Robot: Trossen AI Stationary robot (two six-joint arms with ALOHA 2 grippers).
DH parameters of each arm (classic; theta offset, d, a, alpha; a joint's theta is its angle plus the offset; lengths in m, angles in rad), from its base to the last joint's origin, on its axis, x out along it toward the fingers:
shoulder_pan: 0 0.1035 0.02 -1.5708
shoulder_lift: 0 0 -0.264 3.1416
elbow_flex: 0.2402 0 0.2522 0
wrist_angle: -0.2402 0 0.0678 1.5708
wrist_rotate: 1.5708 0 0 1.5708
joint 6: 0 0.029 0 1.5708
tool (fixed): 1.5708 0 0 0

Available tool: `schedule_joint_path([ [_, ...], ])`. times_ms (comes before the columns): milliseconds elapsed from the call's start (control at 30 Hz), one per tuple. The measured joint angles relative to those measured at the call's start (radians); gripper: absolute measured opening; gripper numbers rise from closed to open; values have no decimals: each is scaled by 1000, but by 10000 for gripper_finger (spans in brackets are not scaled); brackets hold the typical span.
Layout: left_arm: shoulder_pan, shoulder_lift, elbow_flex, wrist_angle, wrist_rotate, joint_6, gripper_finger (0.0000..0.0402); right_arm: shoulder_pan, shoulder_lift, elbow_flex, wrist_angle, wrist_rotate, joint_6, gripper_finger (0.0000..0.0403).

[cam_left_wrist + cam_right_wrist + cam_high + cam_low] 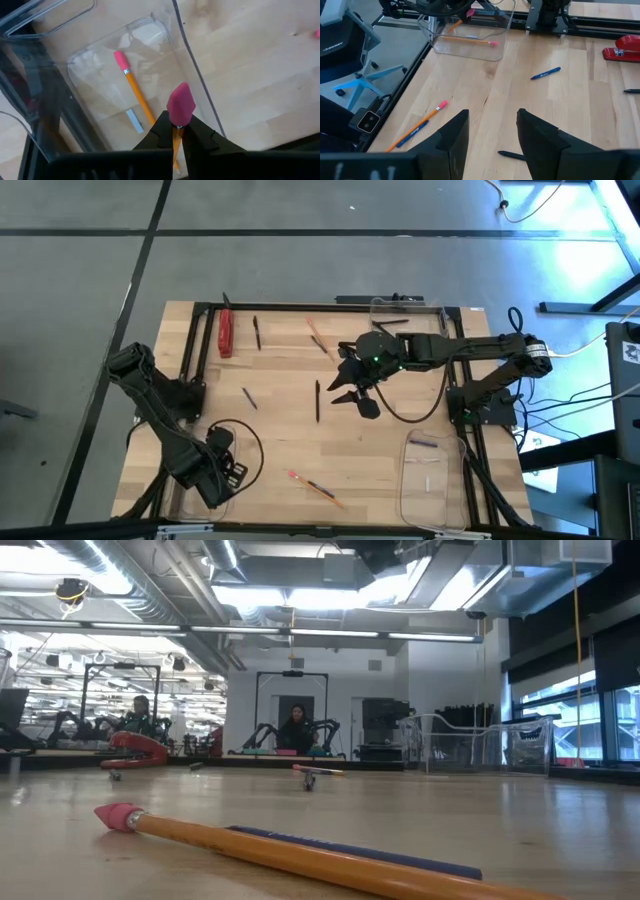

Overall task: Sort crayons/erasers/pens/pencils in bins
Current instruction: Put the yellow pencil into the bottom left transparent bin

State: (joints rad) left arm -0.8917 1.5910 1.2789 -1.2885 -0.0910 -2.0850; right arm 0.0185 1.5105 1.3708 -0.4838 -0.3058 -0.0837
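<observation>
My left gripper should open: the pencil's pink eraser (181,104) shows inside the bin's side (196,66), so the pencil would fall into the bin.
My left gripper (222,478) is at the table's near left, over a clear bin (196,75), and is shut on a pencil with a pink eraser (180,104). Another pencil (134,89) and a small pale piece (134,121) lie on the bin's floor. My right gripper (355,400) is open and empty near the table's middle, above a black pen (318,400) that lies flat on the wood; the pen also shows below the fingers in the right wrist view (512,155). My left gripper pinches the pencil's orange shaft (176,136) between its two fingers, just behind the pink eraser end. The pencil runs across the fingers, and the eraser points up, with the tip down toward the bin. It is lifted clear, above the bin's floor.
A pencil beside a blue stick (315,488) lies near the front edge. A second pencil (316,336), a black pen (256,331) and a red stapler (226,333) lie far. A small blue stick (249,397) lies left of centre. Clear bins stand at near right (405,470) and far right (378,308).
</observation>
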Motion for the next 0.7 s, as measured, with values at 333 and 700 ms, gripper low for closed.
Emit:
schedule_joint_path([
  [333,1,46,0,-1,0,-9,19,0,0,0,-1,-1,-2,163],
  [700,0,59,0,-5,0,-9,21,0,0,0,-9,-110,-80,163],
])
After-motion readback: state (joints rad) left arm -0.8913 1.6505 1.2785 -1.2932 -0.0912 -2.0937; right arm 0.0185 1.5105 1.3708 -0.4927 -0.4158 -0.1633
